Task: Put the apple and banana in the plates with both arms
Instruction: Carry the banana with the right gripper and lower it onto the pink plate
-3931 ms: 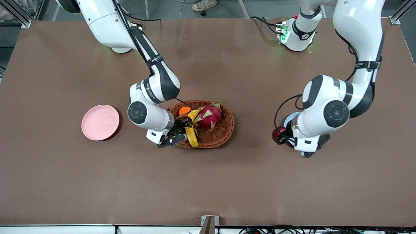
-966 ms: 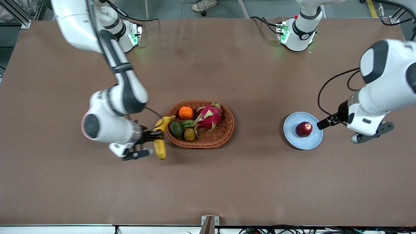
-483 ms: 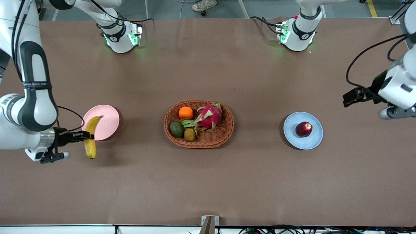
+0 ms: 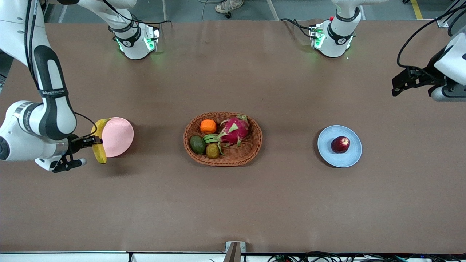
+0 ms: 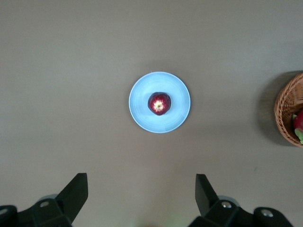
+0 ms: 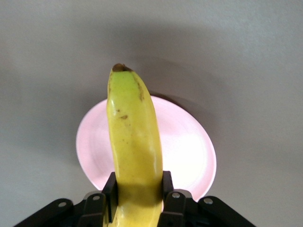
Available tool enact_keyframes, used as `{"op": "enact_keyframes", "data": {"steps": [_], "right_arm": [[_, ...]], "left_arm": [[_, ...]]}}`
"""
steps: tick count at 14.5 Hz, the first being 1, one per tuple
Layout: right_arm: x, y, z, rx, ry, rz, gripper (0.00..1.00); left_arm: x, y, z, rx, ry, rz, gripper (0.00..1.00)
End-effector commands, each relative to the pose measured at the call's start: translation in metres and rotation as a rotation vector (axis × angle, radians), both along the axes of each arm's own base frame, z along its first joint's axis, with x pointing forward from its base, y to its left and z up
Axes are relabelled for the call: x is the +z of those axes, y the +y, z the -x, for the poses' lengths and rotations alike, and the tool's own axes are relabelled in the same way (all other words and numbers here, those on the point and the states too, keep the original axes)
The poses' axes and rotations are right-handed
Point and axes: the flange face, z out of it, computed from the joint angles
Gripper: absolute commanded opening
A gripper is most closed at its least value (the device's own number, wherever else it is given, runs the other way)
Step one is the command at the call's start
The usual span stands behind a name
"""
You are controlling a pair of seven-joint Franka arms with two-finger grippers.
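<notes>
The banana hangs above the plate, so the robot's right gripper should lower the banana about 5 cm first and keep holding it until it is on the pink plate, then let go.
The dark red apple lies on the light blue plate; both show in the left wrist view, apple on plate. My left gripper is open and empty, high over the table at the left arm's end, apart from the plate. My right gripper is shut on the yellow banana and holds it in the air over the edge of the pale pink plate. In the right wrist view the banana sits between the fingers above the pink plate.
An oval brown wicker basket stands mid-table between the plates. It holds a pink dragon fruit, an orange fruit, a green avocado and a small brown fruit. Its rim shows in the left wrist view.
My right gripper carried the banana from the basket to the pink plate's edge. My left gripper released the apple on the blue plate, then rose and drew away toward its end of the table.
</notes>
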Motion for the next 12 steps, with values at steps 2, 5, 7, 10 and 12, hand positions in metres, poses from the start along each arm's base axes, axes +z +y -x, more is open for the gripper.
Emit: {"op": "enact_keyframes", "data": {"steps": [2,5,7,10,12], "right_arm": [[-0.003,-0.001,0.052,-0.008,-0.052,0.035,0.14],[-0.01,0.0,0.063,-0.01,-0.059,0.036,0.15],[-0.015,0.002,0.062,-0.006,-0.071,0.04,0.16],[-0.022,0.005,0.058,0.0,-0.092,0.047,0.2],[-0.041,0.006,0.058,0.0,-0.084,0.053,0.25]], "left_arm": [[-0.003,-0.004,0.035,-0.003,0.016,0.01,1.0],[0.002,-0.01,0.043,-0.015,0.008,0.007,1.0],[0.005,-0.01,0.046,-0.015,-0.002,0.007,1.0],[0.003,-0.005,0.043,-0.006,-0.002,0.008,1.0],[0.002,-0.006,0.04,-0.006,-0.001,0.008,1.0]]}}
